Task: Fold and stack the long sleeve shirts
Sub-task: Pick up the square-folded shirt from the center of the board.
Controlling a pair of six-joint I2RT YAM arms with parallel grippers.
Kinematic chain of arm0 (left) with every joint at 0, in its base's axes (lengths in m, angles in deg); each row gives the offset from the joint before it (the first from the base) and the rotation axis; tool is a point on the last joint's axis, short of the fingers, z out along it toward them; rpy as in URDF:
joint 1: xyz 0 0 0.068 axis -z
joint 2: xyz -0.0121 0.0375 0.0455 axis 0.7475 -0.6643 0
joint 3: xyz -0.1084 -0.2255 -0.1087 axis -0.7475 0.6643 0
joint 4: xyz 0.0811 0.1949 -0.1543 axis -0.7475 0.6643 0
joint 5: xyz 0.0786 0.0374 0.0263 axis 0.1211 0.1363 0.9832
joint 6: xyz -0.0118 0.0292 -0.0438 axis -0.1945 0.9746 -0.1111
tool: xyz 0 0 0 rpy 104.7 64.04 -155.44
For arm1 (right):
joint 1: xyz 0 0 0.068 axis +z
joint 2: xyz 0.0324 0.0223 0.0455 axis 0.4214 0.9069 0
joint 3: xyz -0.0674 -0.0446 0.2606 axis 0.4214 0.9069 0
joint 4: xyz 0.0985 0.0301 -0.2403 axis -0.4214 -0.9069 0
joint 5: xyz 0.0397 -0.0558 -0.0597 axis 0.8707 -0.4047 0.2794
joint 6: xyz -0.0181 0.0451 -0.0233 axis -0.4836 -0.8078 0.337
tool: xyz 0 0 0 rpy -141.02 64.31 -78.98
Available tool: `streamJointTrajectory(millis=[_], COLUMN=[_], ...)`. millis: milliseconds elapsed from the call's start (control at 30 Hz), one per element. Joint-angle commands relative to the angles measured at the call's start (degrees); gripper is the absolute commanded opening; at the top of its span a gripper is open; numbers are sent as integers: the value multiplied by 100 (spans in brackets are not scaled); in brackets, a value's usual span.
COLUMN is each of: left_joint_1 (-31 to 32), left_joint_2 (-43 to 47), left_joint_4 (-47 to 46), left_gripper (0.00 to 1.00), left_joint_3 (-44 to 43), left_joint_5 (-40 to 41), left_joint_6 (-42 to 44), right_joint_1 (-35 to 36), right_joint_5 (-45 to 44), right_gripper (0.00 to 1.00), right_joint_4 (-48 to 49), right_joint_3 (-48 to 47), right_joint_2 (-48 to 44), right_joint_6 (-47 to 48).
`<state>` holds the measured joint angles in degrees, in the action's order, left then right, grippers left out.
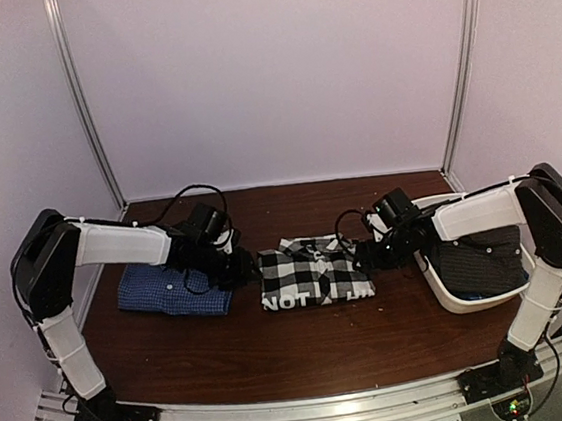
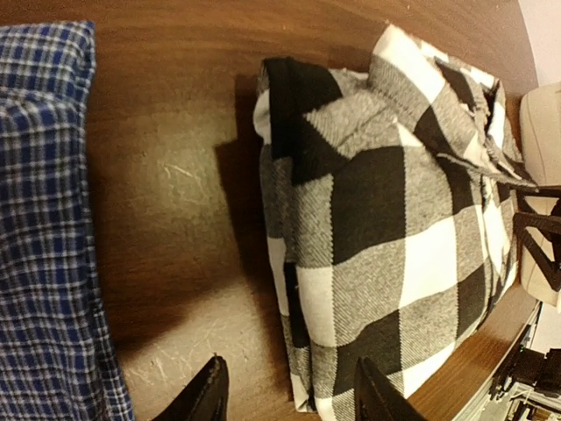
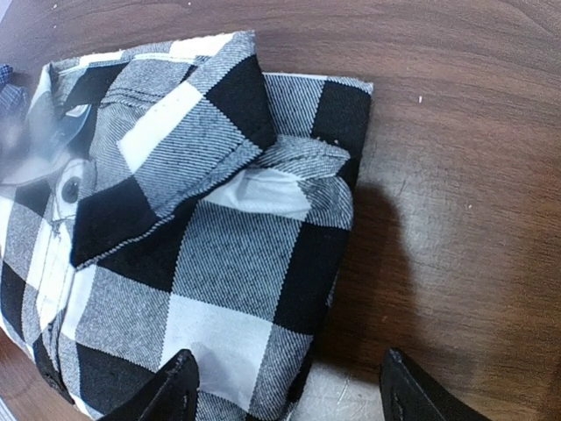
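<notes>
The robot's right gripper will next pinch the checked shirt's folded side edge [image 1: 363,264] [image 3: 298,372], opposite the left gripper, to stack the shirt folded with the shirt's collar free.
The black-and-white checked shirt [image 1: 314,269] lies folded at the table's centre, collar up. To its left lies the dark blue shirt [image 1: 174,290], folded flat. The dark charcoal shirt [image 1: 482,260] sits inside the white basket [image 1: 449,293] at the right. My left gripper [image 1: 239,267] is at the checked shirt's left edge. In the left wrist view it [image 2: 294,399] is open, and the checked shirt's [image 2: 394,202] folded edge lies between the fingers, ungripped. My right gripper [image 1: 366,255] is at the shirt's right edge. In the right wrist view it [image 3: 294,390] is open astride the checked shirt's [image 3: 202,228] edge.
In the left wrist view the blue shirt [image 2: 44,219] fills the left side and the basket [image 2: 543,132] shows at the far right. Bare brown table [image 1: 306,349] runs along the front. White walls close in the back and both sides.
</notes>
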<state>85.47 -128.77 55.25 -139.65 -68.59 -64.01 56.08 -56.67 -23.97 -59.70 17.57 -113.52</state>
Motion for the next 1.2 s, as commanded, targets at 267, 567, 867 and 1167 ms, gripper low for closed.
streamJointTrajectory(millis=[267,567,867,1167], left_joint_1=[95,201,280,272], left_joint_2=[-812,-1236,-1347,-779], left_joint_4=[-289,-290,-95,669], left_gripper=[50,41,0,0], left_joint_3=[-525,-835,-1273,-1624], left_joint_5=[-486,-580,-620,-228], left_joint_6=[271,201,174,405], right_joint_1=[13,34,125,251], right_joint_5=[-74,133,423,315], right_gripper=[69,61,23,0], right_joint_4=[460,640,786,496], right_joint_3=[-46,-54,-78,-337], right_joint_2=[422,614,618,-25], right_joint_6=[-205,-300,-478,-651])
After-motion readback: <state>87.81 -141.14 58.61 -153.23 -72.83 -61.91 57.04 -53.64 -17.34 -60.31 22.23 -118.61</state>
